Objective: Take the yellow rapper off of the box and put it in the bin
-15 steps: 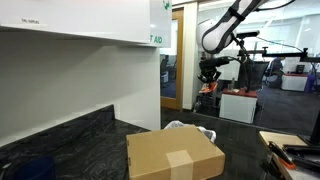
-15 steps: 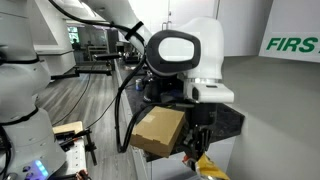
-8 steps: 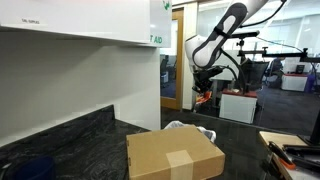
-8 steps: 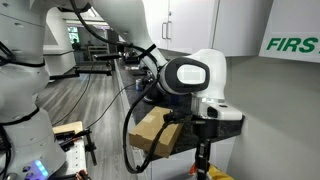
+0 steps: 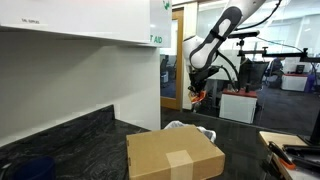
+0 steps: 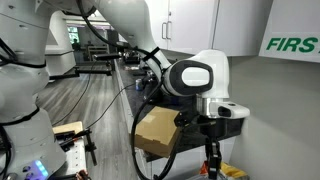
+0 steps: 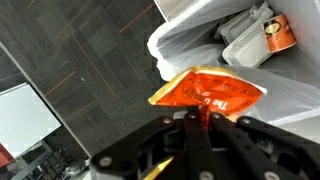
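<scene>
My gripper should open now. The wrapper's orange end hangs over the bin's open white bag [image 5: 206,131] [image 7: 282,88], so the wrapper would drop inside if I let go.
My gripper [image 7: 190,118] is shut on an orange and yellow wrapper [image 7: 208,90] and holds it in the air. In the wrist view the wrapper hangs over the edge of the bin [image 7: 178,40], which is lined with a white bag and holds trash. The brown cardboard box [image 5: 174,154] sits on the dark counter with its top bare. In an exterior view the gripper [image 5: 197,97] with the wrapper is high above and behind the bin [image 5: 181,126]. In another exterior view the gripper [image 6: 211,157] hangs beside the box [image 6: 160,131].
The dark speckled counter [image 5: 80,140] runs along a white wall under cabinets. Dark items lie at the counter's far end. The bin holds white containers [image 7: 245,35]. Office chairs and desks stand in the background.
The gripper has moved sideways and lower with the wrapper still in it, toward the bin. The box has not moved.
</scene>
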Motion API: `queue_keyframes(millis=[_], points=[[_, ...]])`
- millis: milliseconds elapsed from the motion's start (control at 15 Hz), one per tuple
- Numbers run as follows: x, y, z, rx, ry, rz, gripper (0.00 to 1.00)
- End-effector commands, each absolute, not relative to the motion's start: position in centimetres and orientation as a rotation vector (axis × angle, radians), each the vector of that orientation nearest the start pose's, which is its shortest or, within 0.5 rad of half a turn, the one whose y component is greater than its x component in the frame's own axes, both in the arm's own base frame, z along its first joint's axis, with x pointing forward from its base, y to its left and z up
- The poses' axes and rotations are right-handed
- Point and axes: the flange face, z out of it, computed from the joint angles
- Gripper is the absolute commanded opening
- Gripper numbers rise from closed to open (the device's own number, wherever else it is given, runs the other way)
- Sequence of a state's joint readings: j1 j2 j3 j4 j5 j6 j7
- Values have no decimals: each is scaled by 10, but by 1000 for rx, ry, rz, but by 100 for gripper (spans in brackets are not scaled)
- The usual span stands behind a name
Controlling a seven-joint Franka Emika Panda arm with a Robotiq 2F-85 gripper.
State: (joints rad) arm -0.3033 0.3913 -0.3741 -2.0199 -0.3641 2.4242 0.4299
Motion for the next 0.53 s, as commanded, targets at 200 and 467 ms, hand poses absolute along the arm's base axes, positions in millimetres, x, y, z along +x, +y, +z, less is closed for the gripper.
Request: queue_keyframes(millis=[200, 467], points=[[480, -383, 274, -3281, 1290, 32, 37], [481, -383, 274, -3282, 1290, 29, 63]])
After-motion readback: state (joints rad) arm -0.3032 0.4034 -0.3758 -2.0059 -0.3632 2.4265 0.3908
